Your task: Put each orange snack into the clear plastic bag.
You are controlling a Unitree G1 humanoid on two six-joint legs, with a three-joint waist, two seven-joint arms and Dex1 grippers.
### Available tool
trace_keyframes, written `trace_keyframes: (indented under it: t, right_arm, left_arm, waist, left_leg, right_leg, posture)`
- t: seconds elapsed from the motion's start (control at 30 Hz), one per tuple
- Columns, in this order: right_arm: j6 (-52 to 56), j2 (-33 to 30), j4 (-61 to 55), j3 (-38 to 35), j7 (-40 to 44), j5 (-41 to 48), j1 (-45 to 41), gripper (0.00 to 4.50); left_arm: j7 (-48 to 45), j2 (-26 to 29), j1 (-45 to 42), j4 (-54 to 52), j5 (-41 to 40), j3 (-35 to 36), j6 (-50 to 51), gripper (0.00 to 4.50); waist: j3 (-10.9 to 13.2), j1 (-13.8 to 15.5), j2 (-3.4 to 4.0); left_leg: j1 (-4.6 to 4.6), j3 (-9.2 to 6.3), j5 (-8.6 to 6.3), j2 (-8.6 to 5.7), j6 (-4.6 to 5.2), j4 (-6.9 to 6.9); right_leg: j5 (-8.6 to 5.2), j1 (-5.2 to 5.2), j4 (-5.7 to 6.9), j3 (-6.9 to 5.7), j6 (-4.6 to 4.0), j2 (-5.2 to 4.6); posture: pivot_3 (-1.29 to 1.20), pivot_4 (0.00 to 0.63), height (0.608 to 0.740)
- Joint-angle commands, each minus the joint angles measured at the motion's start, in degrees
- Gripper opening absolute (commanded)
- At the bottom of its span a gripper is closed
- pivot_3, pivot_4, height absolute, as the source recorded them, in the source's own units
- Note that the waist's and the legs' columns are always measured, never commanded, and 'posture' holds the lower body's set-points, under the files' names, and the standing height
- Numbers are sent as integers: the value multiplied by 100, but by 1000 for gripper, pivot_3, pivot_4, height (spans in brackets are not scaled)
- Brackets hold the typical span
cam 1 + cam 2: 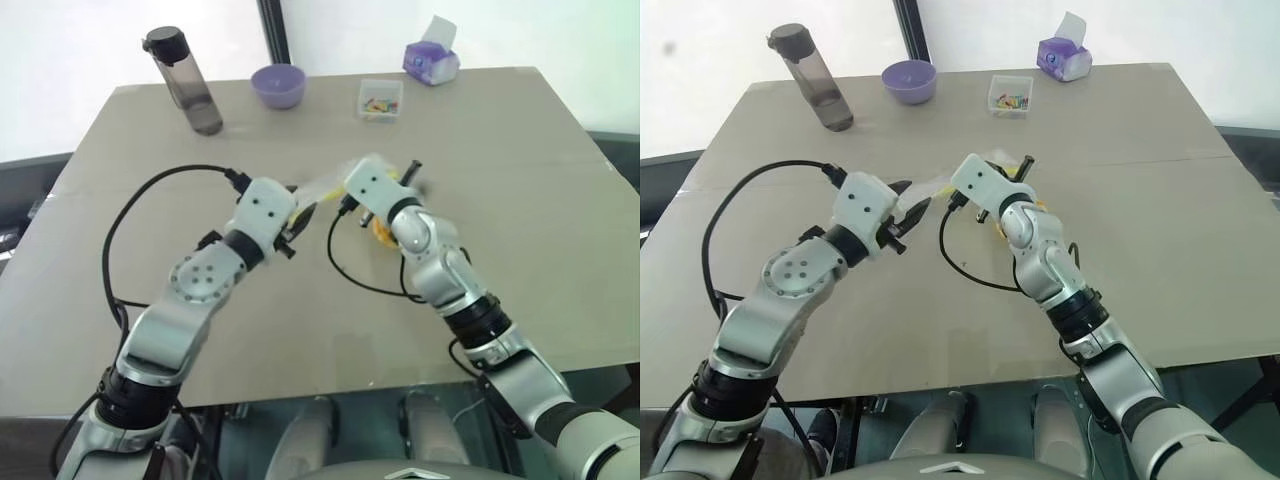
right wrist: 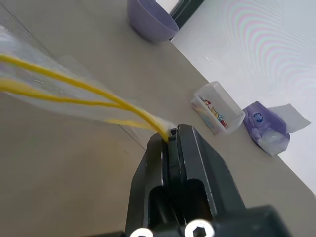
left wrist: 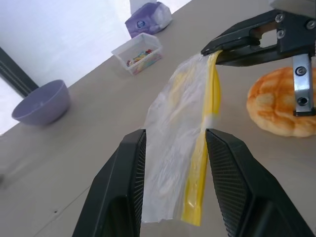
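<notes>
The clear film is hanging slack and crinkled. My left gripper therefore needs to pinch the bag by the loose end of its yellow strip.
The clear plastic bag, crinkly with a yellow strip along one edge, hangs in the air between my two grippers above the middle of the table. My right gripper is shut on the yellow strip at the bag's far end. My left gripper is open, one black finger on each side of the bag's near end. One orange snack, a round bun with a criss-cross top, rests on the table just under the right gripper and is partly hidden by the right arm.
Along the far edge of the table stand a dark bottle, a purple bowl, a small clear box of coloured bits and a purple tissue pack. Black cables loop from both wrists.
</notes>
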Motion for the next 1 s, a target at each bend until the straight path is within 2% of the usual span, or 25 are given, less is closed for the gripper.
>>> trace_keyframes:
  t: [0.03,0.3,0.57,1.0]
  right_arm:
    - [-29,35,-93,20,-67,-12,-193,0]
    - [-177,-28,-76,72,-119,-14,-194,0]
    - [-286,-40,-85,110,-151,1,-168,0]
    - [-301,-81,-122,120,-176,-20,-152,0]
  left_arm:
    - [21,-97,44,-117,323,-59,151,1998]
    - [-465,191,4,-42,1090,-423,-215,1998]
    - [-890,92,87,-18,1356,-509,-626,1998]
    - [-901,14,221,22,1760,-306,-347,1998]
  waist:
    - [0,-4,0]
    - [0,-4,0]
    - [0,-6,0]
    - [0,-11,0]
  left_leg:
    - [1,0,0,0,0,0]
    - [0,0,0,2,0,0]
    - [1,0,0,2,0,0]
    - [1,0,0,2,0,1]
  right_leg:
    - [0,0,0,0,0,0]
    - [1,-1,2,0,0,2]
    - [1,-1,3,0,0,2]
    - [2,-1,5,0,0,2]
  posture:
    - [0,150,740]
    - [0,150,740]
    - [0,150,740]
    - [0,150,740]
